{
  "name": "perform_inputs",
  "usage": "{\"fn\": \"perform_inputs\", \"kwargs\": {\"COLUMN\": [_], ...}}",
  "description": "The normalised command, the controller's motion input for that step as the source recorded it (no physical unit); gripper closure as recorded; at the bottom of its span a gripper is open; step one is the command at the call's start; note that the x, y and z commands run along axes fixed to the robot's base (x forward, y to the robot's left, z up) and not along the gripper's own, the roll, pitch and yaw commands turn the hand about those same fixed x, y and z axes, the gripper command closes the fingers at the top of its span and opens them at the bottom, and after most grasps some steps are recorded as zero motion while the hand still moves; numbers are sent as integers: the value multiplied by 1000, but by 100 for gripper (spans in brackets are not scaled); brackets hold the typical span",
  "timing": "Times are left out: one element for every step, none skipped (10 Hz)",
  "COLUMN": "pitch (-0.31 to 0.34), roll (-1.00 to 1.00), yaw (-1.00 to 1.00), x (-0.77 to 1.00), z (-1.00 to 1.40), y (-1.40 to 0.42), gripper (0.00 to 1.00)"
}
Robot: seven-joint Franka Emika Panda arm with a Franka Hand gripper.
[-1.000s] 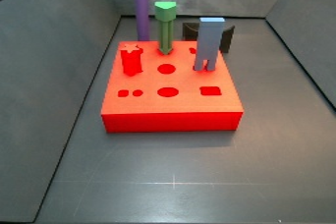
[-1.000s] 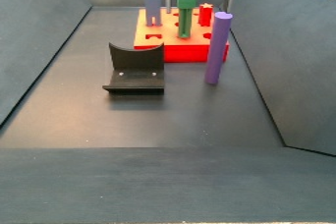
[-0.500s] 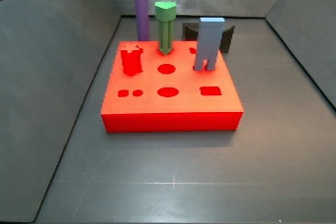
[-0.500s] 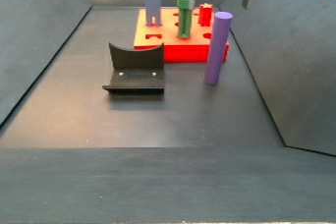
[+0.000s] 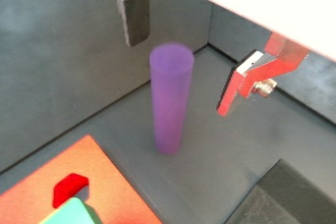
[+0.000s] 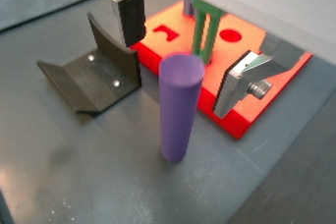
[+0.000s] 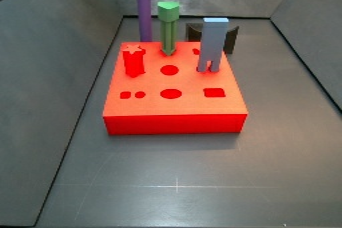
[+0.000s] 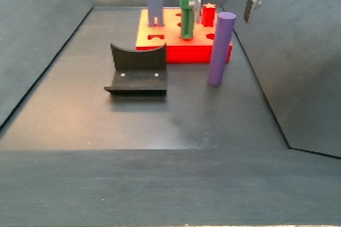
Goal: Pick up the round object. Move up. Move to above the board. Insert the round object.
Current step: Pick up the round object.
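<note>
The lower end of the purple cylinder has to stay free to enter the board (image 7: pixel 174 97), so my gripper should grab the cylinder by its upper end next.
The round object is a tall purple cylinder (image 8: pixel 221 49) standing upright on the dark floor beside the board, apart from it. It also shows in a side view (image 7: pixel 143 12) and in both wrist views (image 5: pixel 171 95) (image 6: pixel 178 105). The board (image 7: pixel 174 97) is a flat red block with shaped holes (image 8: pixel 166 42). My gripper (image 8: pixel 221 0) is open and empty just above the cylinder's top, with one finger on each side (image 5: pixel 136 17) (image 6: pixel 128 17). The fingers do not touch the cylinder.
A green triangular-topped peg (image 7: pixel 168 27), a grey-blue square peg (image 7: pixel 211 44) and a small red peg (image 7: pixel 134 60) stand in the board. The dark fixture (image 8: pixel 136 69) stands on the floor by the board (image 6: pixel 92 71). Grey walls close in the floor.
My gripper has moved sideways from over the board to over the purple cylinder and has come down a little. It stays open. The pegs have not moved.
</note>
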Motion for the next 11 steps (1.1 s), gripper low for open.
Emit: {"fn": "perform_inputs", "kwargs": {"pitch": [69,41,0,0,0,0,0,0,0,0,0], "roll": [0,0,-47,-19,0,0,0,0,0,0,0], "yaw": [-37,-20,0,0,0,0,0,0,0,0,0], "x": [0,0,0,0,0,0,0,0,0,0,0], "z": [-431,-374,-177,0,0,0,0,0,0,0,0], "y": [0,0,0,3,0,0,0,0,0,0,0], "gripper": [0,0,0,0,0,100,100,100,100,100,100]}}
